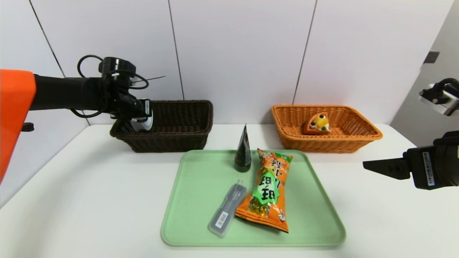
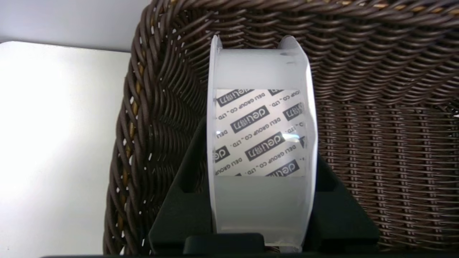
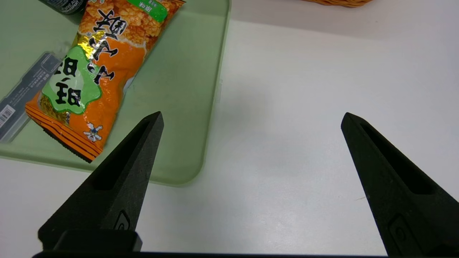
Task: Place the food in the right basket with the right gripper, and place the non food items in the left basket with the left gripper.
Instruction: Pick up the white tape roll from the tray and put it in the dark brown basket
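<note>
My left gripper opens next, since the white tape roll sits below the basket's rim inside the dark brown basket [image 1: 179,125] and would rest in the basket.
My left gripper [image 1: 140,123] is shut on the white tape roll [image 1: 143,123] [image 2: 260,143], holding it over the left end of the dark brown left basket [image 1: 179,125] [image 2: 376,107]. On the green tray [image 1: 200,186] lie the orange snack bag [image 1: 267,190] [image 3: 96,68], the dark cone-shaped tube [image 1: 243,152] and the slim grey case [image 1: 227,209] [image 3: 21,96]. The cake wedge [image 1: 318,124] sits in the orange-tan right basket [image 1: 358,138]. My right gripper [image 3: 251,118] hangs open over bare table right of the tray, its black claw [image 1: 385,167] at the head view's right edge.
The white table [image 1: 89,197] carries both baskets along the back wall, with the tray centred in front of them. The tray's near right corner [image 3: 186,175] lies just beside my right gripper's fingers [image 3: 143,143].
</note>
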Controlling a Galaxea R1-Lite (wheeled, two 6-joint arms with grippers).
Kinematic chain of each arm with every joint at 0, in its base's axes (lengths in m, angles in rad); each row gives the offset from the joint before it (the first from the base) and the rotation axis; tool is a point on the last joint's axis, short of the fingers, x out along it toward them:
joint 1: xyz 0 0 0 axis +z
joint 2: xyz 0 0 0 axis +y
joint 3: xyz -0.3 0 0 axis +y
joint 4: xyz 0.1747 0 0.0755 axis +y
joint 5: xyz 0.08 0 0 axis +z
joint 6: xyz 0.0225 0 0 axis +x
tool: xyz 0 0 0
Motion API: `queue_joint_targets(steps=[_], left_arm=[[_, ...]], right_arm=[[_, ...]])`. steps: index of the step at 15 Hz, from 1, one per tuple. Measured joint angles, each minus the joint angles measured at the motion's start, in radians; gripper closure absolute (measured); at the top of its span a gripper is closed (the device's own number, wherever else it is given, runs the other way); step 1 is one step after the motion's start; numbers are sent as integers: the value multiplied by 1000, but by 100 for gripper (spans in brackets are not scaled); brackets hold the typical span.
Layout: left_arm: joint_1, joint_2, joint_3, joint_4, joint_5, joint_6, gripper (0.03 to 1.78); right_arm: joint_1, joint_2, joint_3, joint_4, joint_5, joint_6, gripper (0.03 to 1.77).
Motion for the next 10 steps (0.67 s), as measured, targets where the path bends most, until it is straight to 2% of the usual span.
queue_joint_targets(steps=[4,7,10], left_arm=[[0,-8,0,23,1,2,122],[1,-9,-1,19,1,3,90],[0,-13,-2,18,1,4,64]], right_arm=[[1,-2,0,0,-1,2,9],[1,-6,1,0,-3,2,9],[1,-9,4,1,-3,1,9]])
